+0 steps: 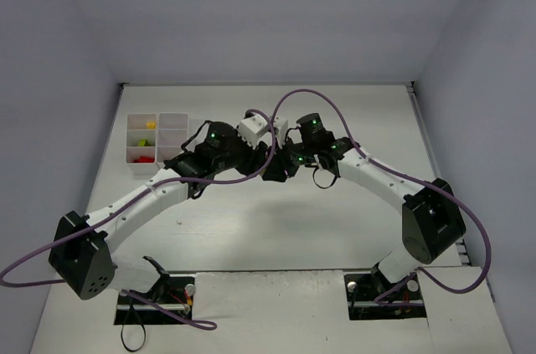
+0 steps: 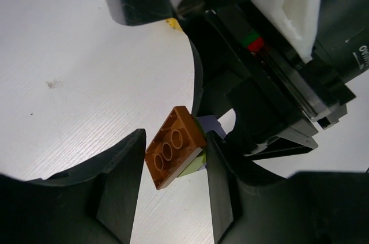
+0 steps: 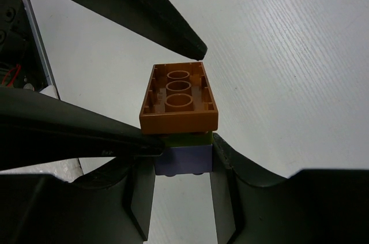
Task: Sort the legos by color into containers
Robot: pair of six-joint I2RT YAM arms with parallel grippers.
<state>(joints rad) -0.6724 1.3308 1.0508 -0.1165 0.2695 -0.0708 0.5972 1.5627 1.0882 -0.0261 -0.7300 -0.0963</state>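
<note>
My left gripper closes on the brown-orange brick next, since its fingers are on either side of the brown-orange brick, one facing the hollow bottom [image 2: 168, 150], the other finger beside the lime green brick.
My right gripper [image 3: 183, 153] is shut on a pale lilac brick [image 3: 183, 161] at the base of a small stack held above the table. A lime green brick [image 3: 184, 138] sits on the lilac one. A brown-orange brick [image 3: 179, 100] sits on top with its hollow underside showing. My left gripper [image 2: 176, 140] is open, with its fingers [image 2: 118, 186] on either side of the brown-orange brick [image 2: 174, 154]. In the top view both grippers meet mid-table [image 1: 280, 166] and hide the stack. The white tray [image 1: 172, 120] stands at the far left.
The tray's left compartments hold a yellow brick [image 1: 151, 124], a green brick [image 1: 144, 141] and a red brick [image 1: 144, 156]. The left gripper's fingers [image 3: 144, 7] cross the right wrist view above and left of the stack. Purple cables loop over both arms.
</note>
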